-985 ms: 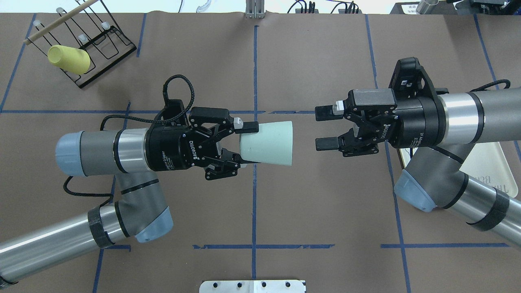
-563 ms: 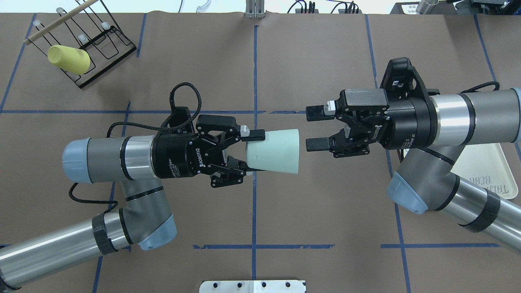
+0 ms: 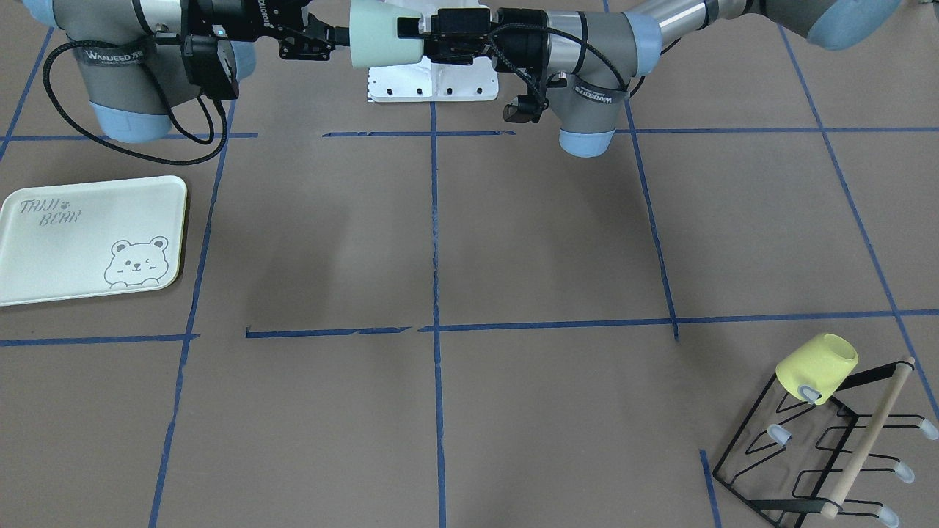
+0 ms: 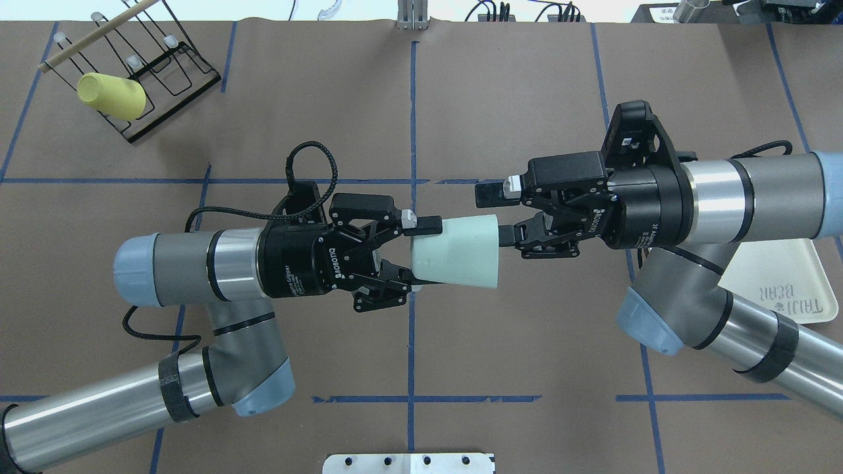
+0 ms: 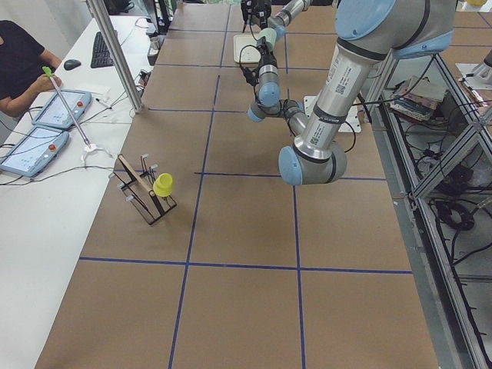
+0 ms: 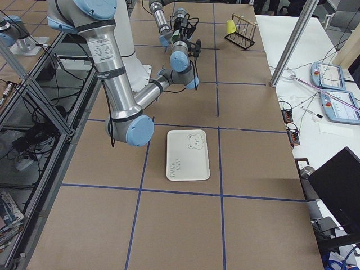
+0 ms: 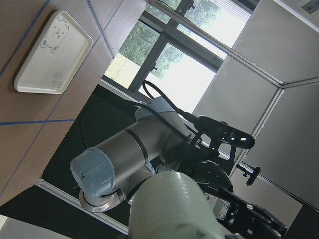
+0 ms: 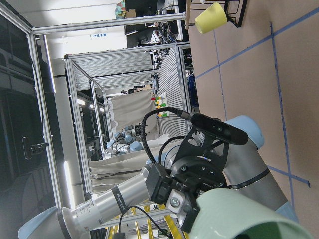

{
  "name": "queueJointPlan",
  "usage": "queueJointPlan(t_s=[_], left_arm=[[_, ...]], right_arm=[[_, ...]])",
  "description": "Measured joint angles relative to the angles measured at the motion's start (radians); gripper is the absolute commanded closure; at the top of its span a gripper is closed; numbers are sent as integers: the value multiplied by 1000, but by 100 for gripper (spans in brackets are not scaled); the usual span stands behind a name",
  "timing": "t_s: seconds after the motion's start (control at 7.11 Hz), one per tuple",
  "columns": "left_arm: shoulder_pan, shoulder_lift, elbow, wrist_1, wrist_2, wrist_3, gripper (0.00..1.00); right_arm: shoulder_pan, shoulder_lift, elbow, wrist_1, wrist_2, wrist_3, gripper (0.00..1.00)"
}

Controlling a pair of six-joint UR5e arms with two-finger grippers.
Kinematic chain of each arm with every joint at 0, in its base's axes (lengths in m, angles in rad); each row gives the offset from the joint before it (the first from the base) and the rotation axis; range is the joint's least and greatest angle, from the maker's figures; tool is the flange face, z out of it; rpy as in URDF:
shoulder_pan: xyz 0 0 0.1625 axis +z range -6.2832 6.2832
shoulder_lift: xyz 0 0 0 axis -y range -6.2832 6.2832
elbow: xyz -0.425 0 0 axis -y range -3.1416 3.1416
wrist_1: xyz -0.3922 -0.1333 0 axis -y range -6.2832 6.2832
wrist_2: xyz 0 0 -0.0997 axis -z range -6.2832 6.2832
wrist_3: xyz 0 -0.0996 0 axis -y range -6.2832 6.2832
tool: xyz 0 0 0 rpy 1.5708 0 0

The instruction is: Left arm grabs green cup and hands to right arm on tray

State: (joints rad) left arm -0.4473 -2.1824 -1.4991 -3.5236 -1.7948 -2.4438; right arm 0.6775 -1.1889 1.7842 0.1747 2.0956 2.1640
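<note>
My right gripper grabs the green cup by its rim (image 3: 356,34) next, to take it over from the left arm for the tray (image 3: 88,242).
The pale mint-green cup (image 4: 458,251) lies sideways in the air over the table's middle, with its mouth toward the right arm. My left gripper (image 4: 423,254) is shut on the cup's narrow base. My right gripper (image 4: 498,213) is open at the cup's rim. One finger is outside the rim and the other is at the mouth. In the front-facing view the cup (image 3: 381,33) hangs between both grippers. The tray (image 3: 88,242) with the bear drawing lies flat on the table. It is partly hidden under the right arm in the overhead view (image 4: 787,280).
A yellow-green cup (image 4: 112,97) hangs on a black wire rack (image 4: 164,66) at the far left corner, with a wooden stick across the rack. A white metal base plate (image 3: 433,82) sits at the robot's side of the table.
Both arms have moved toward each other. The left gripper carried the cup rightward, and the open right gripper closed the gap and now reaches the cup's rim.
</note>
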Motion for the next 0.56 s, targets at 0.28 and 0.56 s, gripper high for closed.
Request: queueJointPlan(t_s=[0.28, 0.56], left_arm=[[-1, 0, -1, 2, 1, 3, 87], [-2, 1, -6, 22, 2, 4, 9]], right_arm=[[-3, -9, 0, 1, 2, -1, 98], [-7, -12, -1, 2, 3, -1, 100]])
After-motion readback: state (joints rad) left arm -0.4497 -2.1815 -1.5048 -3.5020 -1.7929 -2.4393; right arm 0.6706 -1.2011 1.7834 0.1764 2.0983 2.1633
